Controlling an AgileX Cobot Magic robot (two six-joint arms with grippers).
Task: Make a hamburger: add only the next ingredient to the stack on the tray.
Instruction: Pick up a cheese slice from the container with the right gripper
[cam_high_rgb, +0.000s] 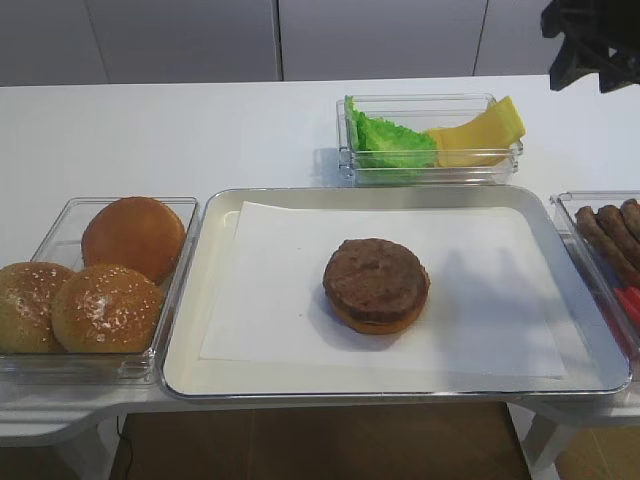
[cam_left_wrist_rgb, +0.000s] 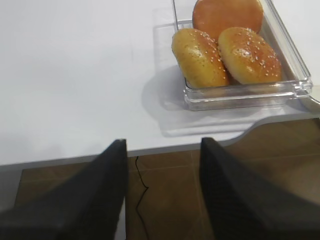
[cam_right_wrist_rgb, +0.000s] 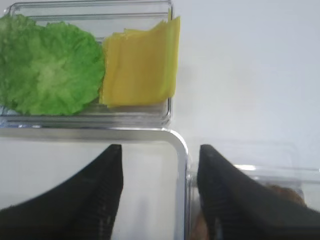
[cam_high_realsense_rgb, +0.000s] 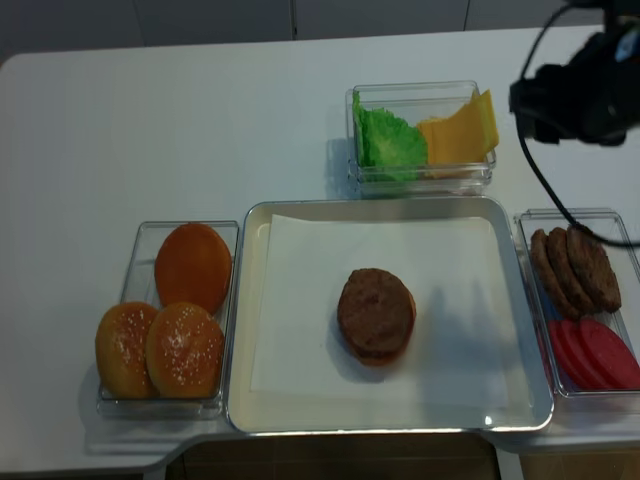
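Observation:
The yellow cheese slice should go over the brown patty, so my right gripper should next grab the slice by its raised edge (cam_high_realsense_rgb: 488, 113).
Yellow cheese slices (cam_right_wrist_rgb: 140, 65) lean in the right half of a clear bin (cam_high_rgb: 345, 165) behind the tray, also in the overhead view (cam_high_realsense_rgb: 455, 135). The stack (cam_high_rgb: 376, 283), a brown patty on a flat bun half, sits mid-tray on white paper. The silver tray (cam_high_rgb: 190, 350) fills the table's middle. My right gripper (cam_right_wrist_rgb: 160, 150) is open and empty, hovering over the tray's far right corner (cam_right_wrist_rgb: 181, 150), with the cheese just beyond it. Its arm (cam_high_realsense_rgb: 580, 95) shows at the upper right. My left gripper (cam_left_wrist_rgb: 162, 145) is open and empty over the table's front edge.
Ruffled green lettuce (cam_high_rgb: 390, 140) shares the bin with the cheese. A clear bin with three buns (cam_high_rgb: 100, 280) stands left of the tray. On the right, another bin (cam_high_realsense_rgb: 525, 235) holds brown patties (cam_high_realsense_rgb: 572, 268) and red slices (cam_high_realsense_rgb: 590, 352).

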